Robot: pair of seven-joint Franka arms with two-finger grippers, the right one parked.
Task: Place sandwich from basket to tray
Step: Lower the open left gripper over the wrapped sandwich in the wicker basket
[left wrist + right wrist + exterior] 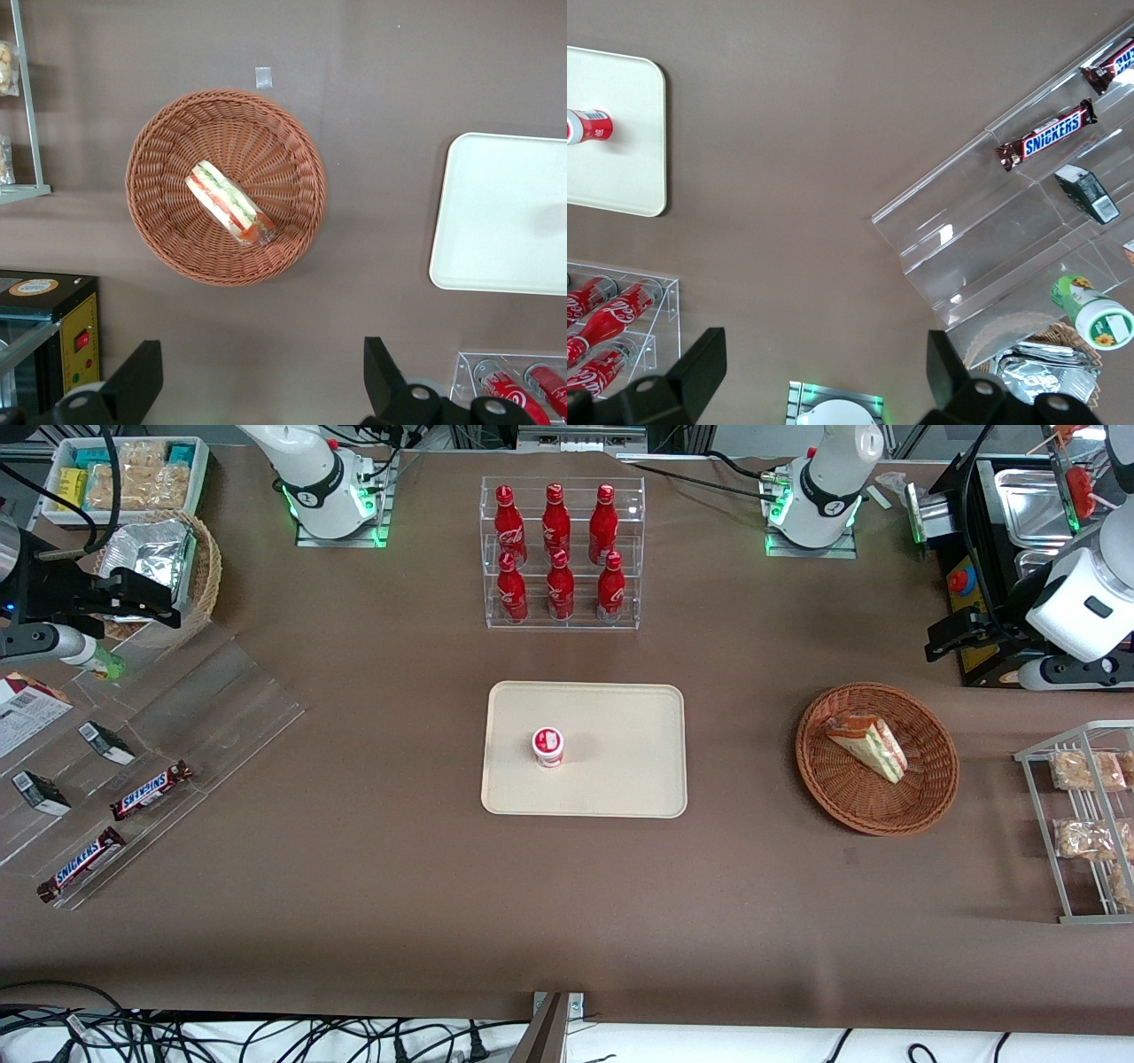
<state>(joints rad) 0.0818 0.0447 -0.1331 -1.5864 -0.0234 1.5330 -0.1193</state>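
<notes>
The wrapped sandwich needs to go onto the cream tray (620,779), so my gripper will grab it by its wide end (847,732) next.
The sandwich (873,744) (229,204), a clear-wrapped wedge with green and red filling, lies in the round reddish-brown wicker basket (877,825) (221,276). The cream tray (620,779) (505,212) lies at the table's middle and carries a small red-and-white cup (548,747). My gripper (941,642) (260,381) hangs open, raised above the table. It is farther from the front camera than the basket and a little toward the working arm's end. Nothing is between its fingers (142,376).
A clear rack of red bottles (561,558) stands farther back than the tray. A wire rack with bagged snacks (1085,824) sits beside the basket at the working arm's end. A black unit with metal trays (1019,514) is near my gripper. Snickers bars (151,790) lie toward the parked arm's end.
</notes>
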